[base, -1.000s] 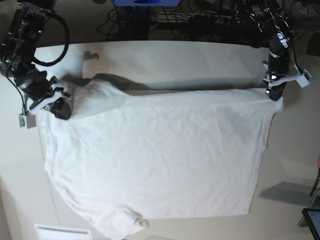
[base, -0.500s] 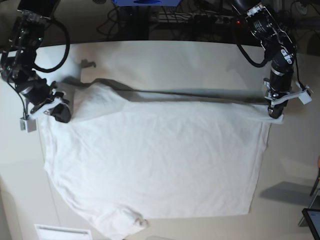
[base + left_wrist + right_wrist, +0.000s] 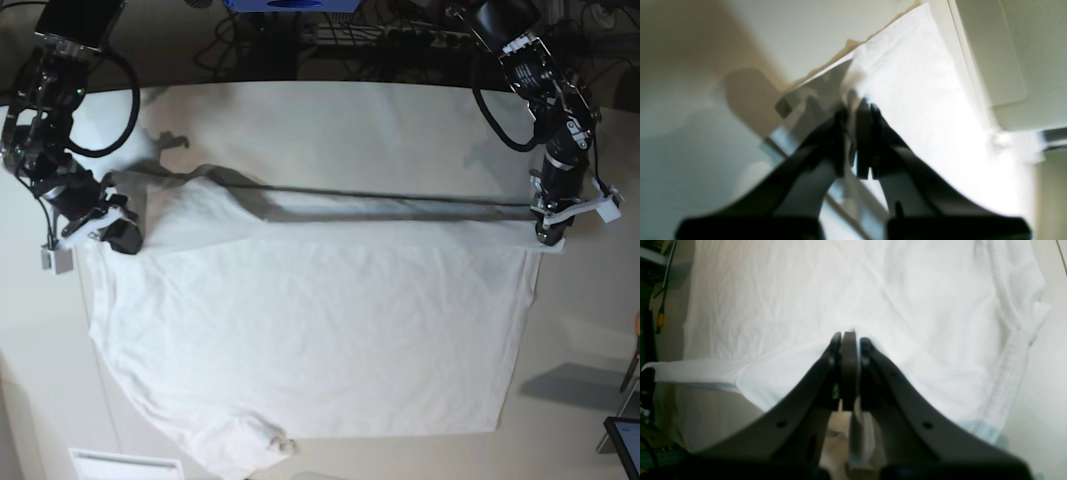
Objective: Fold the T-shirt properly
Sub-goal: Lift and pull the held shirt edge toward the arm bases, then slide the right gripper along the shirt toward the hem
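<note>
The T-shirt's folded corner point(image 3: 152, 222) is still at the T-shirt body's part point(image 3: 150, 280) nearest my arms, so my right gripper needs to keep holding it and should move it about 4 cm outward before letting go.
The white T-shirt point(image 3: 310, 330) lies spread on the off-white table point(image 3: 340, 130), with its far edge lifted and stretched between both grippers. My left gripper point(image 3: 548, 238) at the right of the base view is shut on the T-shirt's right far corner. In the left wrist view its fingers point(image 3: 853, 133) pinch a strip of white fabric point(image 3: 913, 86). My right gripper point(image 3: 122, 236) at the left is shut on the T-shirt's left far corner. In the right wrist view its jaws point(image 3: 848, 350) clamp a fold of the cloth point(image 3: 853, 290). A bunched sleeve point(image 3: 255, 440) lies at the near edge.
Dark cables and equipment point(image 3: 300, 30) run behind the table's far edge. A white label point(image 3: 125, 465) lies at the near left. A dark object's corner point(image 3: 622, 440) shows at the near right, with a shadow beside it on the table.
Both grippers have drawn the T-shirt's far edge toward the near side, over the body. The lifted edge is now lower in the base view and stretched tauter.
</note>
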